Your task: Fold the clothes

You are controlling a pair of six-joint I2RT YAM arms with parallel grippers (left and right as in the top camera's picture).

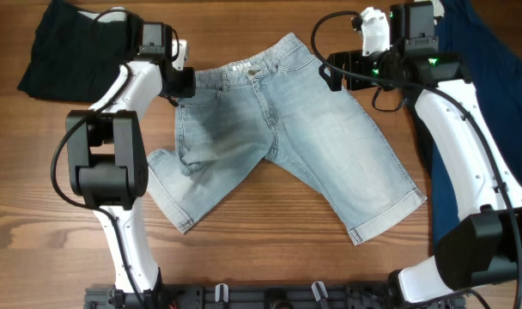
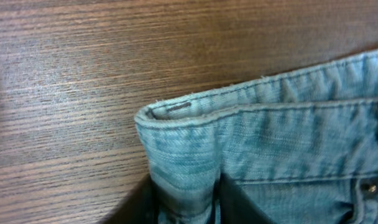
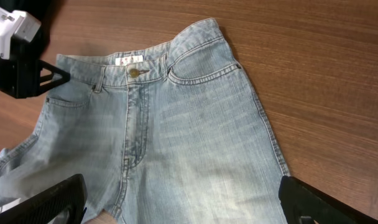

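I should next grab the outer side seam of the denim pants near the cuff with my right gripper, to swing that leg for folding.
The light-blue denim pants (image 1: 278, 146) lie spread front side up on the wooden table, waistband at the far side, cuffed legs toward the near edge. My left gripper (image 1: 180, 84) is shut on the left corner of the waistband. In the left wrist view its dark fingers (image 2: 186, 202) pinch a fold of denim below the waistband corner (image 2: 176, 118). My right gripper (image 1: 329, 72) is wide open by the right hip of the pants. In the right wrist view its fingers (image 3: 183, 199) straddle the pants (image 3: 195, 124) from above, holding nothing.
A black folded garment (image 1: 59, 47) lies at the far left behind the left arm. A large dark navy-blue cloth (image 1: 493, 69) lies along the right side under the right arm. The left leg of the pants (image 1: 188, 184) is rumpled.
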